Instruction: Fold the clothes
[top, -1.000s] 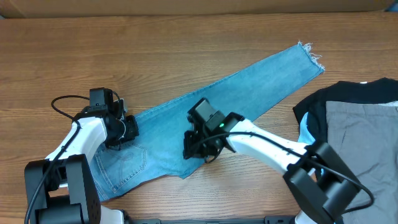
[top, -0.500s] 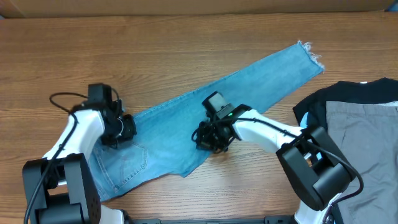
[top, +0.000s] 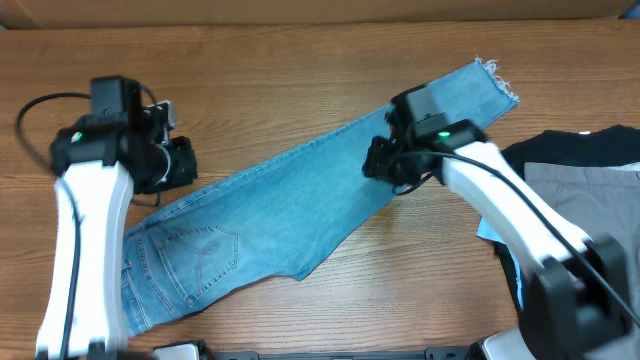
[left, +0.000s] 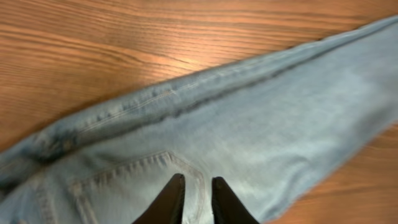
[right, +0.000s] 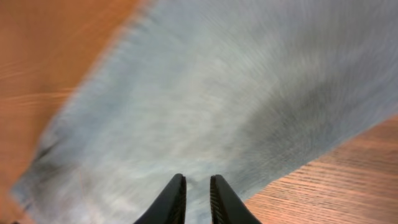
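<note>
The jeans need to be straightened lengthwise, so the left gripper should next grab them at the waist end (top: 142, 283) beside the stitched back pocket (top: 200, 250).
The light-blue jeans (top: 280, 210) lie flat and diagonal on the wooden table, waist at the lower left, frayed hem (top: 497, 80) at the upper right. A stitched back pocket (top: 200, 250) faces up. My left gripper (top: 178, 160) hovers at the jeans' upper-left edge; in the left wrist view (left: 198, 182) its fingers are nearly together, empty, above the pocket (left: 124, 180). My right gripper (top: 380, 162) hovers over the upper leg; in the right wrist view (right: 198, 180) its fingers are nearly together, empty, above blurred denim (right: 236, 81).
A black garment (top: 570, 150) and a grey garment (top: 590, 210) lie piled at the right edge, with a light-blue scrap (top: 488, 228) under them. A cardboard wall (top: 320, 10) runs along the back. Bare wood table (top: 300, 80) lies behind the jeans.
Both arms have risen off the jeans. The left gripper moved up and left, off the waist area. The right gripper moved up-right along the leg. The jeans lie straighter and more spread out.
</note>
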